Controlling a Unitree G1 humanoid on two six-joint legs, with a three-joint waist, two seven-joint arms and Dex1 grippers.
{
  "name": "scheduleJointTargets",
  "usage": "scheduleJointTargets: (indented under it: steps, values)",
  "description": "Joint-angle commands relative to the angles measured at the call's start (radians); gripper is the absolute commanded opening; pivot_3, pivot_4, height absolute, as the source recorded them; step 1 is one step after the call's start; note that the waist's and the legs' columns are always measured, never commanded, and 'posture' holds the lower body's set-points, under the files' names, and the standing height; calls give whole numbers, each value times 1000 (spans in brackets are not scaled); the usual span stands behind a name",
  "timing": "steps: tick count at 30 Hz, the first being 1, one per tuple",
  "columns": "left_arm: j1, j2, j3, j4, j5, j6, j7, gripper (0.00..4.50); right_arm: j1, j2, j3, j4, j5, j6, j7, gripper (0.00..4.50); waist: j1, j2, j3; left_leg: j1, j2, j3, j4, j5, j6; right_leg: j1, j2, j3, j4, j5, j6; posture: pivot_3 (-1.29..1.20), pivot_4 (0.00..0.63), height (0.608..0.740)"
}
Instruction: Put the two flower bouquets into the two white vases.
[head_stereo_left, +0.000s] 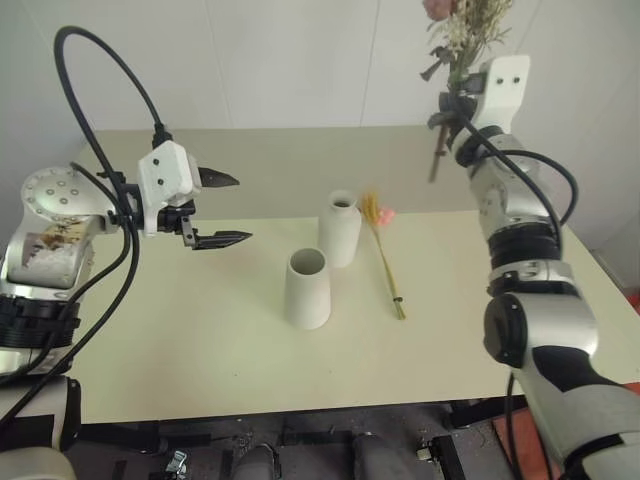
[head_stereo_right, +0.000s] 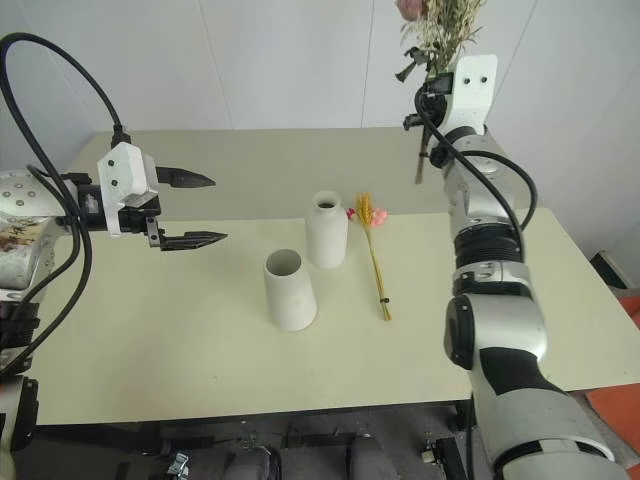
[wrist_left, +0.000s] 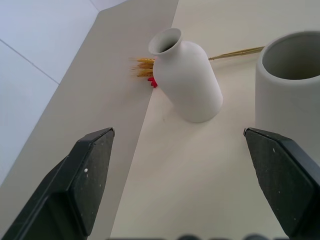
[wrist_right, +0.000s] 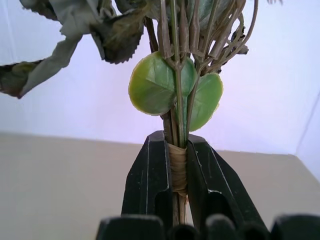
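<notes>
The bushy bouquet's stem ends hang far to the side of the bottle-shaped white vase (head_stereo_left: 340, 228). For now, my right gripper should keep hold of the bouquet and move about 12 cm across, over that vase, and about 6 cm down before it lets go.
My right gripper (wrist_right: 178, 172) is shut on the wrapped stems of the bushy bouquet (head_stereo_left: 465, 35), held upright high above the table's far right. Its green leaves (wrist_right: 170, 90) fan out just past the fingers. The slim orange-yellow bouquet (head_stereo_left: 385, 262) lies flat on the table, right of the vases. The bottle-shaped white vase (head_stereo_left: 340, 228) stands upright mid-table, with the cone vase (head_stereo_left: 307, 288) in front of it and slightly left. My left gripper (head_stereo_left: 222, 208) hovers open and empty left of the vases, pointing at them.
The cream table (head_stereo_left: 200, 340) has a seam (head_stereo_left: 270, 218) running across it behind the vases. A white wall (head_stereo_left: 300, 60) closes the far side. Black cables (head_stereo_left: 95, 90) loop above my left arm.
</notes>
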Motion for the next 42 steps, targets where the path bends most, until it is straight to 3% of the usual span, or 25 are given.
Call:
scheduleJointTargets:
  steps: [1,7,17,42]
  values:
    - [-8,33,36,-14,7,-9,4,4500,30,58,-61,-211,145,-20,69,201,6,0,0,-1,0,-1,0,0,0,0,0,-1,0,0,0,0,150,740]
    - [35,66,62,-52,-8,17,11,4500,127,159,-22,-508,208,101,7,201,19,1,0,-3,0,-2,0,0,0,-2,0,-2,6,0,0,0,150,740]
    - [60,69,63,-81,-11,31,17,4500,273,206,82,-793,226,286,-36,201,19,1,0,-3,0,-2,1,0,0,-2,0,-2,6,0,0,0,150,740]
    - [116,89,99,-134,-21,60,39,4500,374,238,165,-641,124,152,64,201,17,1,0,-3,0,-2,1,0,0,-2,1,-2,6,0,0,0,150,740]
